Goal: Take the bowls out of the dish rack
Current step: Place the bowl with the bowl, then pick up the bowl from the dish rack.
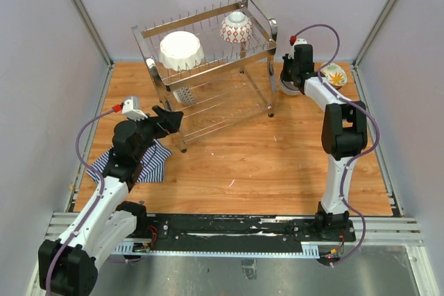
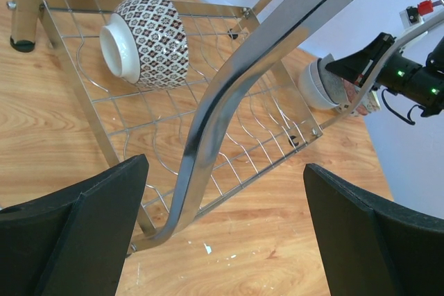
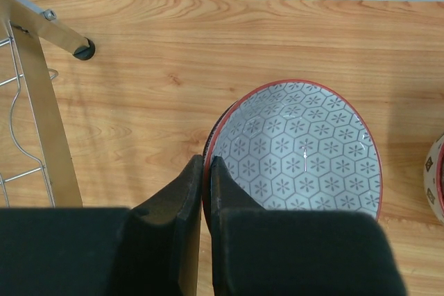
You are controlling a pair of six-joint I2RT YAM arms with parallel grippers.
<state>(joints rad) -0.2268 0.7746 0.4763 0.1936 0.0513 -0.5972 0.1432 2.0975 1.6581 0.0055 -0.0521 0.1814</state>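
I should open my right gripper now, because another bowl's dark rim shows close under the grey-blue bowl (image 3: 305, 150), so it would end up nested in that lower bowl.
The chrome dish rack (image 1: 208, 67) stands at the back of the wooden table. A large white bowl (image 1: 182, 50) and a red-lattice bowl (image 1: 236, 28) sit on its upper tier. On the lower tier a dark patterned bowl (image 2: 149, 38) lies on its side. My left gripper (image 2: 225, 227) is wide open by the rack's near-left leg, holding nothing. My right gripper (image 3: 206, 171) is shut on the rim of a grey-blue bowl (image 3: 305, 150) with a hexagon pattern and red edge, low over the table right of the rack.
A floral bowl (image 1: 335, 74) rests on the table at the far right, close to the held bowl. A blue-white striped cloth (image 1: 135, 164) lies under the left arm. A rack leg (image 3: 41, 102) stands just left of the right gripper.
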